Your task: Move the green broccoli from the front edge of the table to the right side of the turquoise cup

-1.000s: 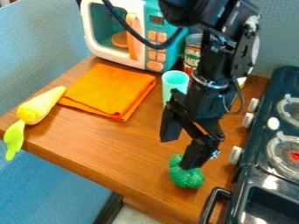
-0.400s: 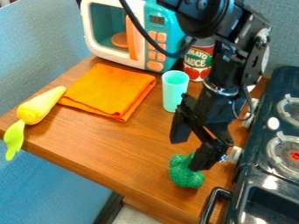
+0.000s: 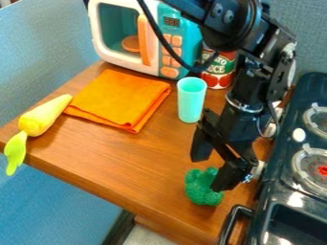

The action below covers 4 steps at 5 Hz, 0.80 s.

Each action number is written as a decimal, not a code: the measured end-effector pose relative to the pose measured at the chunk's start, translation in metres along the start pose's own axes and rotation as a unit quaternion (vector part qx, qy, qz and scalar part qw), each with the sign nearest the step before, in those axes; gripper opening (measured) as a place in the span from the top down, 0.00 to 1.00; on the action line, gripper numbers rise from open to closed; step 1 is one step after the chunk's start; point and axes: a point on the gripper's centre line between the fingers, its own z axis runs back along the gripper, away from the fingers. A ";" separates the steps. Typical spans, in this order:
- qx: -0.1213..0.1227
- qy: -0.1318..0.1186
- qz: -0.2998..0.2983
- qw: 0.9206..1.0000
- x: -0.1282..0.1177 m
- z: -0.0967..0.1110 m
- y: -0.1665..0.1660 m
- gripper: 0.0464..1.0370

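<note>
My gripper should next grab the green broccoli's upper part, then move it across the counter to the mint cup [image 3: 191, 100].
The black gripper [image 3: 212, 171] hangs over the right part of the wooden counter with its two fingers spread apart and nothing between them. Its nearer, right-hand finger comes down over the right side of the green broccoli-like toy [image 3: 201, 190] and partly covers it; whether they touch I cannot tell. The other finger stands up and to the left of the toy, above the wood. Behind the gripper, a bit to the left, a mint cup [image 3: 191, 100] stands upright.
An orange cloth [image 3: 119, 99] lies folded at the left, beside a yellow carrot-like toy [image 3: 39, 118] overhanging the counter's edge. A toy microwave [image 3: 131, 36] and a red can [image 3: 218, 69] stand at the back. The dark stove [image 3: 287, 167] borders the right side.
The gripper has moved right and slightly toward the camera, its fingers still apart. More of the cup and the can now shows. The green toy has stayed in place.
</note>
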 end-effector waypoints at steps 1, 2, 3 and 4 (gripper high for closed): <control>-0.001 0.008 0.006 1.000 0.002 -0.004 0.000 0.07; 0.004 0.027 0.035 0.999 0.001 -0.008 0.002 0.34; 0.004 0.032 0.041 0.999 0.000 -0.009 0.002 0.63; 0.003 0.040 0.044 0.998 -0.001 -0.008 0.002 0.71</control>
